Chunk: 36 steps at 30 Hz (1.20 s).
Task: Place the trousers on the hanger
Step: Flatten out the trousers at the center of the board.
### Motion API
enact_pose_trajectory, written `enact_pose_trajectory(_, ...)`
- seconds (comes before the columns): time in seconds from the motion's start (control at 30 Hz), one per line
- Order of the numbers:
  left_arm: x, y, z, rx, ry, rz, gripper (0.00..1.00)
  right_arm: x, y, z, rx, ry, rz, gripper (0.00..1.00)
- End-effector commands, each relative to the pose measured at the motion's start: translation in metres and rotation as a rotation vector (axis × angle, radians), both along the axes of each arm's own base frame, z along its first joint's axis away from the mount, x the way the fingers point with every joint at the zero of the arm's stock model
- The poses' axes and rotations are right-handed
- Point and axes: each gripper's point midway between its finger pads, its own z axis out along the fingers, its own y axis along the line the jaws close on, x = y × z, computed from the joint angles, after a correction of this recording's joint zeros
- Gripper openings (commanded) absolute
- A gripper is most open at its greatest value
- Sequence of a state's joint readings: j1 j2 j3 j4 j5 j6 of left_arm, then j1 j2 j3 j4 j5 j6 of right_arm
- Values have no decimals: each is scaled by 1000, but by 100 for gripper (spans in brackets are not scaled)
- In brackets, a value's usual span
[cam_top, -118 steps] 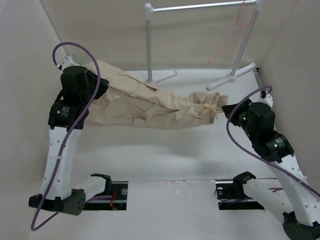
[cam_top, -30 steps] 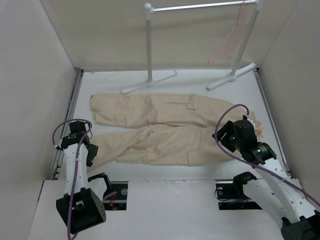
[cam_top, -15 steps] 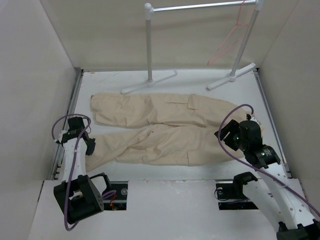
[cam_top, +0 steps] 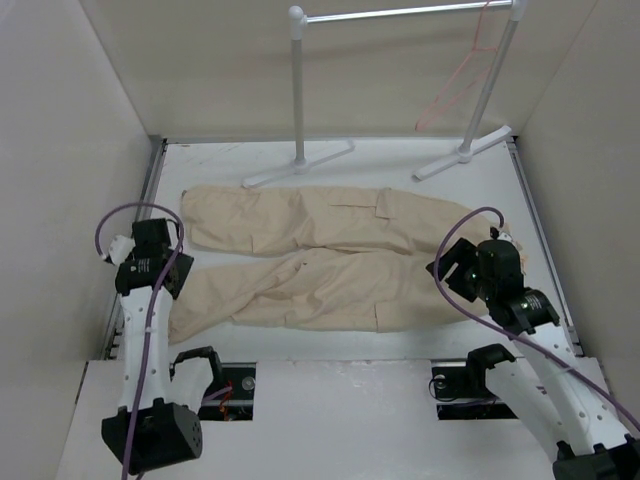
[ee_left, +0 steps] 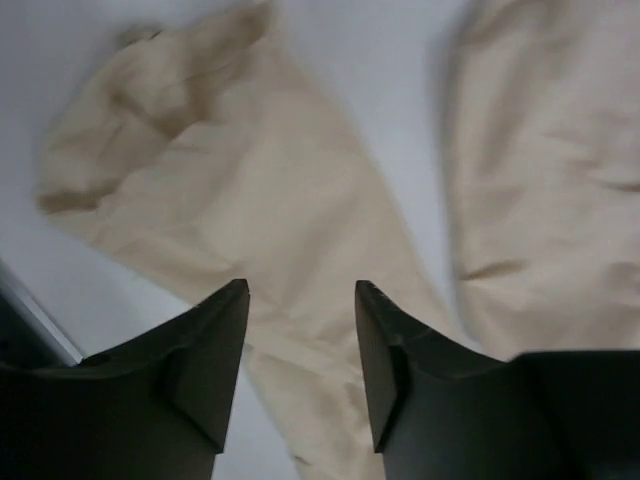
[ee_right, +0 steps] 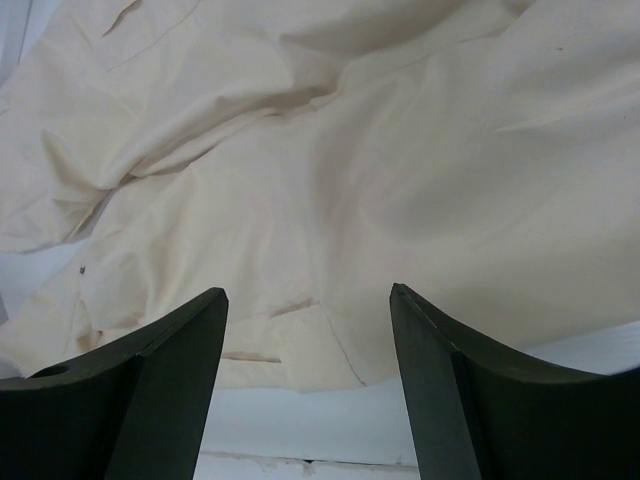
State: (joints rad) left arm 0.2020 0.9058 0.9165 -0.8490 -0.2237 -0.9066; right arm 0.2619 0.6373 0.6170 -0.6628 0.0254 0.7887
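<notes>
I need to straighten the near leg for the hanger next, so my left gripper needs to grab the trousers (cam_top: 330, 255) by the near leg's end (cam_top: 199, 273), on the near leg's edge that faces the far leg.
The beige trousers (cam_top: 330, 255) lie flat on the table, both legs stretched to the left and the waist at the right. My left gripper (cam_top: 165, 275) hovers over the near leg's end (ee_left: 200, 150); in the left wrist view it (ee_left: 300, 300) is open, with cloth below and nothing between the fingers. My right gripper (cam_top: 447, 270) hangs above the waist end. Its fingers (ee_right: 307, 293) stand wide open over the near hem of the trousers (ee_right: 330, 180). The thin pink hanger (cam_top: 460, 80) hangs from the right end of the rack's bar, far from both grippers.
The white pipe garment rack (cam_top: 297, 90) stands at the back, its feet (cam_top: 300, 165) just behind the trousers. Side walls close in the table left and right. A metal rail (cam_top: 148, 190) runs along the left edge.
Earlier both grippers held the trousers stretched in the air; now they lie flat, released. Over the last second my left gripper opened and moved back along the left wall. The right jaws, closed earlier, are now wide open.
</notes>
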Motion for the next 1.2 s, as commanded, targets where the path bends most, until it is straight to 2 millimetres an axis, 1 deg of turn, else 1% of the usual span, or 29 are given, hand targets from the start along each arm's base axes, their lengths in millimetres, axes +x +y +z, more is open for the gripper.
enact_pose_trajectory(0.0,-59,0,-66,-64,255,80,46,12,8,26,22,-93,32,72)
enact_pose_trajectory(0.07,-66,11,-84,-44,281,122,49,11,12,24,21,-85,55,72)
enact_pose_trajectory(0.1,-65,17,-90,-25,288,122,51,10,15,23,22,-80,68,72)
enact_pose_trajectory(0.17,-59,21,-101,-17,300,113,52,9,20,21,23,-75,91,72)
enact_pose_trajectory(0.23,-52,25,-107,-3,316,100,52,9,27,19,27,-71,117,73)
enact_pose_trajectory(0.3,-53,34,-117,33,371,112,52,8,31,17,26,-62,136,73)
enact_pose_trajectory(0.33,-55,37,-122,42,392,122,50,8,32,18,25,-63,141,73)
enact_pose_trajectory(0.37,-56,40,-129,46,409,123,46,8,33,18,25,-63,141,73)
enact_pose_trajectory(0.43,-57,45,-139,39,426,138,30,8,32,20,24,-67,141,73)
enact_pose_trajectory(0.5,-50,45,-145,13,398,142,13,8,32,22,23,-74,145,73)
enact_pose_trajectory(0.57,-39,45,-141,-2,355,135,6,9,31,22,21,-73,140,73)
enact_pose_trajectory(0.6,-32,46,-135,-5,326,134,4,9,31,22,20,-70,138,73)
enact_pose_trajectory(0.67,-13,48,-112,5,249,120,3,9,30,22,17,-69,137,73)
enact_pose_trajectory(0.73,8,43,-81,14,182,87,3,11,29,21,11,-69,130,73)
enact_pose_trajectory(0.83,30,34,-32,43,101,35,3,13,22,11,-15,-40,101,73)
enact_pose_trajectory(0.9,40,26,-2,50,47,3,3,14,15,5,-28,-27,65,75)
enact_pose_trajectory(0.93,43,24,10,50,26,-6,3,15,13,4,-28,-28,55,75)
enact_pose_trajectory(0.97,47,19,27,51,-5,-23,3,16,12,3,-26,-30,50,75)
enact_pose_trajectory(1.1,52,7,78,52,-102,-65,2,20,11,5,-21,-33,41,75)
enact_pose_trajectory(1.17,53,0,100,37,-152,-83,2,21,11,6,-22,-33,33,75)
